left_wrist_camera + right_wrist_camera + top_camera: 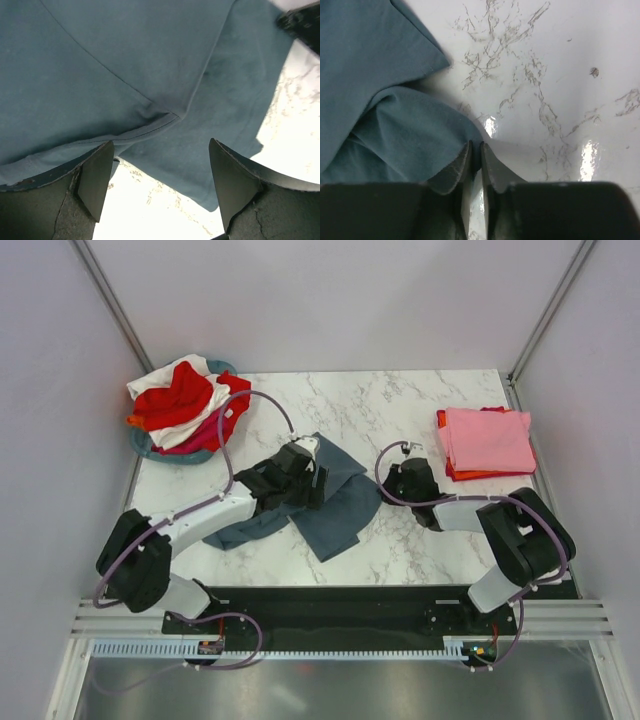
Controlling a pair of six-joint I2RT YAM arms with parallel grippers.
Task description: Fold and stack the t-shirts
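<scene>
The blue-grey t-shirt (340, 505) has to be spread for folding, so the left gripper needs to grab it next by its stitched hem, away from the right gripper's pinch.
A slate blue-grey t-shirt (340, 505) lies crumpled on the marble table (400, 405) between the arms. My left gripper (318, 482) hovers over its upper part; in the left wrist view the gripper (160, 170) is open, with a stitched hem (150, 127) of the shirt just beyond the fingers and nothing held. My right gripper (388, 488) is at the shirt's right edge; in the right wrist view it (476, 147) is shut, pinching the edge of the blue fabric (405, 135) low at the table. A folded pink t-shirt (487, 438) lies on an orange-red one (470, 475).
A round teal basket (150, 447) at the back left holds red (175, 400), white (205, 405) and magenta shirts. The folded stack is at the back right near the table edge. White walls enclose the table on three sides.
</scene>
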